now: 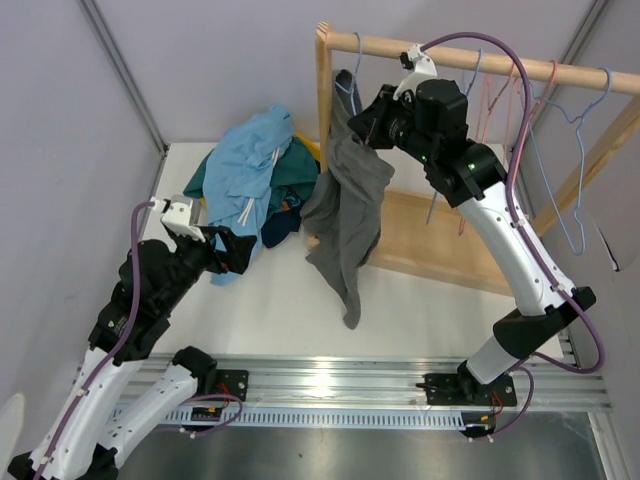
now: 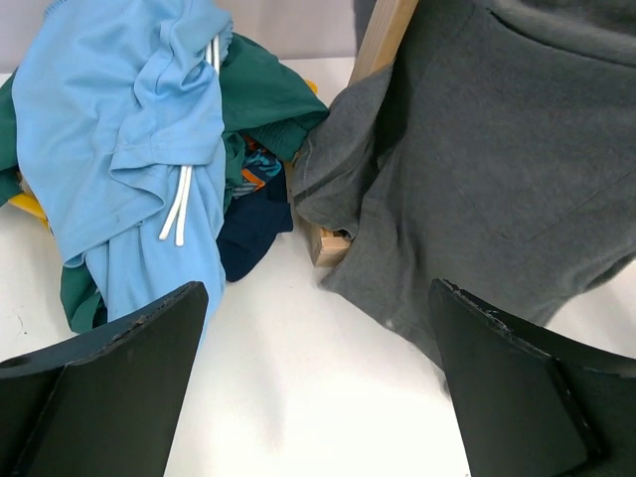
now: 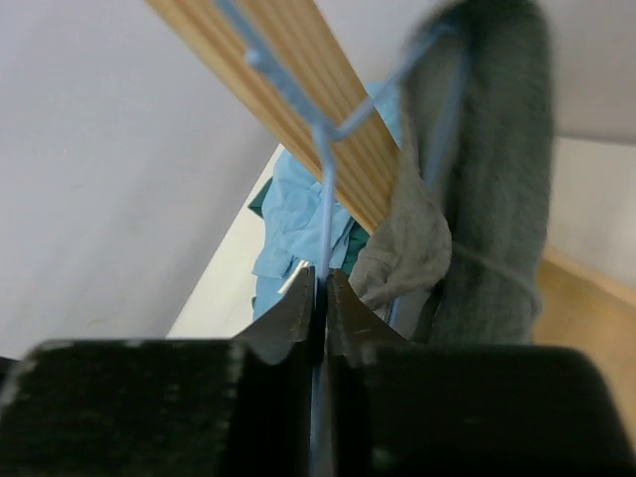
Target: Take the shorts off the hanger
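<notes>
The grey shorts (image 1: 350,200) need to come off the hanger that my right gripper holds, so my left gripper should next grab them by their lower hanging part and pull.
The grey shorts (image 1: 350,200) hang from a light blue wire hanger (image 1: 347,85) at the left end of the wooden rail (image 1: 480,60); their lower end hangs free above the table. My right gripper (image 1: 365,120) is shut on the hanger's wire (image 3: 323,179) just below its hook, with the grey shorts (image 3: 497,199) beside it to the left. My left gripper (image 1: 240,250) is open and empty low over the table, with the grey shorts (image 2: 497,169) ahead on the right. A pile holds the light blue (image 1: 245,165), teal-green (image 2: 263,94), navy (image 2: 248,234) and cartoon-print (image 2: 253,174) shorts.
The wooden rack has an upright post (image 1: 323,90) and a flat base (image 1: 430,240). Several empty wire hangers, pink (image 1: 495,100) and blue (image 1: 580,150), hang further right on the rail. A wall encloses the table on the left.
</notes>
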Controlling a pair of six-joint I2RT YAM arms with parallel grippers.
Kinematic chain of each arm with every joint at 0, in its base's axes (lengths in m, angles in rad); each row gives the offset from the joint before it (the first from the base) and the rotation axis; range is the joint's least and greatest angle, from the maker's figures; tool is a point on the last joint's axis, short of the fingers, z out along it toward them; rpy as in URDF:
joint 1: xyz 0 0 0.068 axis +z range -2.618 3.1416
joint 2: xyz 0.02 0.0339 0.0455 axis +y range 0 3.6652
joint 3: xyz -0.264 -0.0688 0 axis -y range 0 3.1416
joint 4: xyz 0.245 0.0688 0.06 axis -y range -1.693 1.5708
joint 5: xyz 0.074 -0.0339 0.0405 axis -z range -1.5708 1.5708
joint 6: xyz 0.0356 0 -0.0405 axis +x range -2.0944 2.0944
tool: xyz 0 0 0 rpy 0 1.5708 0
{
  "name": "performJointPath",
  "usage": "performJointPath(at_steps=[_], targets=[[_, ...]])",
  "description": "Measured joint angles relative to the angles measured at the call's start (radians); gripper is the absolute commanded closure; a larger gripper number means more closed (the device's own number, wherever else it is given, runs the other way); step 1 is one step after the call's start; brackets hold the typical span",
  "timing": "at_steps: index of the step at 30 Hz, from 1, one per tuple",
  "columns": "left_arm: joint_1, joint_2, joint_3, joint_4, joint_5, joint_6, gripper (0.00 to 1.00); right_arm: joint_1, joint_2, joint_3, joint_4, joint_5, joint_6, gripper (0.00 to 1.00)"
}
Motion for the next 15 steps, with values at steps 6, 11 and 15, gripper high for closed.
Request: performJointPath(at_steps=[6,11,15], targets=[[0.000,0.000,-0.004,-0.005,0.011,0.000,0.01,0.001,-0.005,-0.033,0.035,0.023,0.012,1.00],[-0.006,0.021,0.005,-0.003,0.065,-0.001,0.01,0.016,-0.029,-0.063,0.059,0.071,0.009,1.00],[-0.098,0.122,0.082,0.007,0.078,0.000,0.01,0.074,-0.070,-0.072,0.048,0.198,-0.024,1.00]])
